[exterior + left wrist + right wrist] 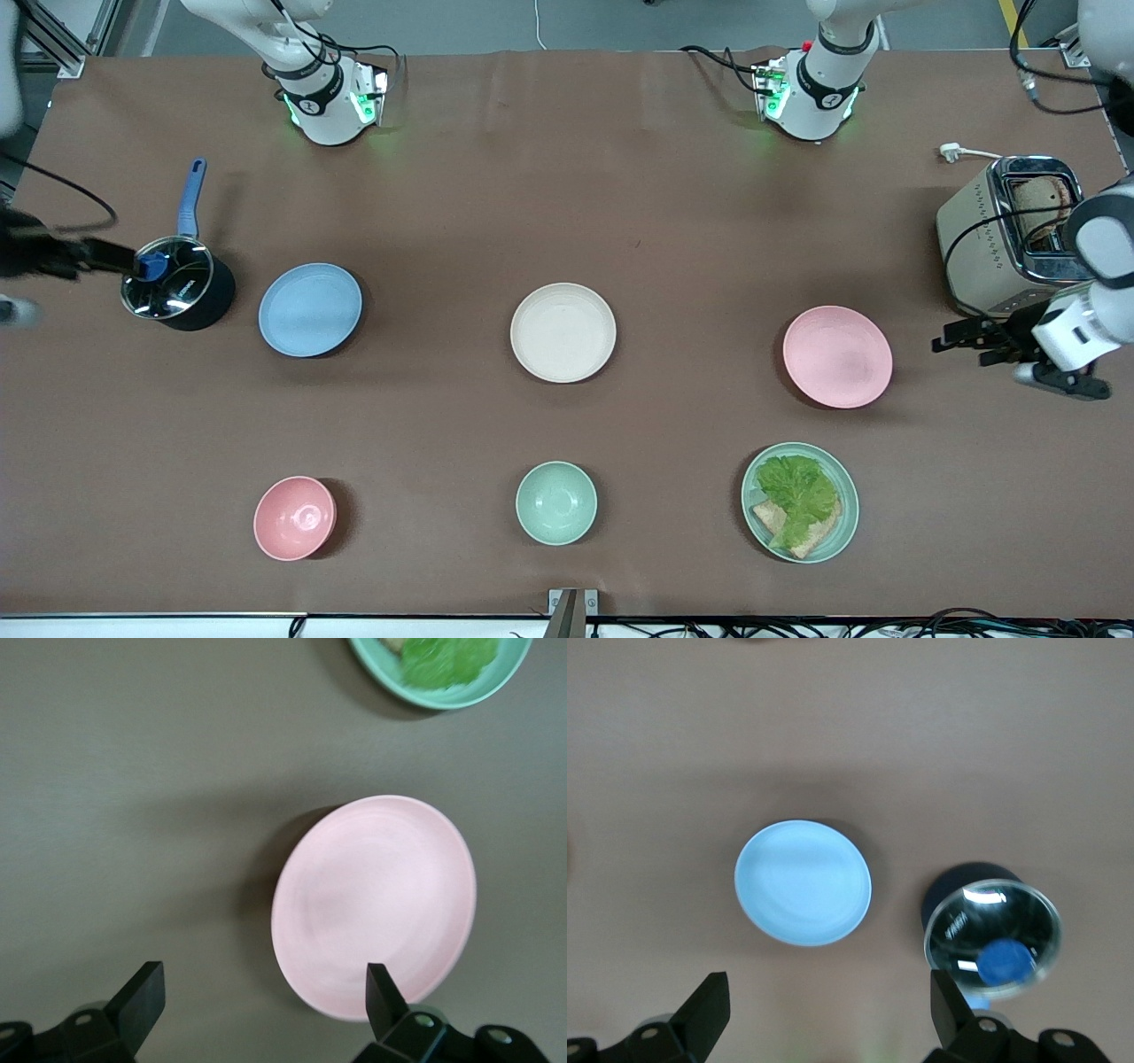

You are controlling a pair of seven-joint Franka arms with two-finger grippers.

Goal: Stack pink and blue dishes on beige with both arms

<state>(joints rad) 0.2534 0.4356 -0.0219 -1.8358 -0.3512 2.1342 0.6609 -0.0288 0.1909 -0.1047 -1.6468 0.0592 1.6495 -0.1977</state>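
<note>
I will stack the blue plate on the beige plate, so next I will grab the blue plate by its rim (266, 310) with my right gripper.
The cream-beige plate (563, 332) lies in the middle of the table. The light blue plate (310, 310) (803, 883) lies beside it toward the right arm's end, and the pale pink plate (837, 356) (376, 904) toward the left arm's end. All three rest flat on the table, apart from each other. My left gripper (961, 344) (263, 992) hangs open and empty above the table beside the pink plate, between it and the toaster. My right gripper (120, 259) (828, 1003) is open and empty, up in the air by the pot next to the blue plate.
A dark pot (177, 283) (994, 939) with a glass lid and blue handle stands beside the blue plate. A toaster (1005, 235) stands at the left arm's end. Nearer the front camera are a small pink bowl (294, 518), a mint bowl (556, 502) and a mint plate (842, 532) (461, 698) with lettuce.
</note>
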